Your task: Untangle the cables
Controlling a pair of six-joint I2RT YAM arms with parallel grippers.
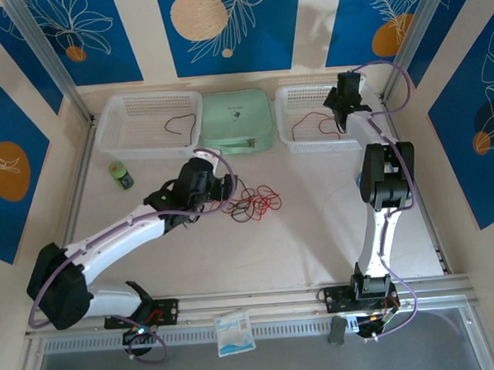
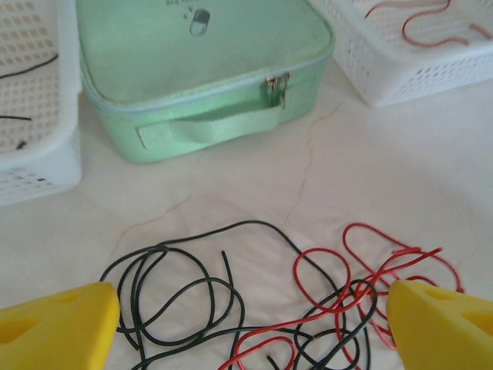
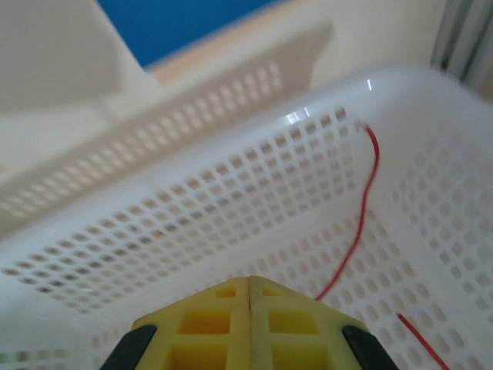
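The left gripper grabs the black cable by its loops away from the red ones next, which leaves the crossings open to untangle.
A tangle of thin red and black cables (image 1: 252,203) lies on the table in the middle. My left gripper (image 1: 228,188) hovers just left of it, open. In the left wrist view the black loops (image 2: 173,297) and red loops (image 2: 370,266) lie between and ahead of the wide-apart yellow fingers (image 2: 65,320), with nothing gripped by my left gripper (image 2: 250,316). My right gripper (image 1: 340,114) is over the right white basket (image 1: 287,133), jaws shut with nothing between them (image 3: 249,281). A red cable (image 3: 362,216) lies in that basket to the right of the fingers. A black cable (image 1: 180,122) lies in the left basket (image 1: 112,142).
A mint-green zipped case (image 1: 238,119) sits between the two baskets, close behind the tangle (image 2: 200,77). A small green can (image 1: 120,174) stands left of the left arm. A white packet (image 1: 235,331) lies on the front rail.
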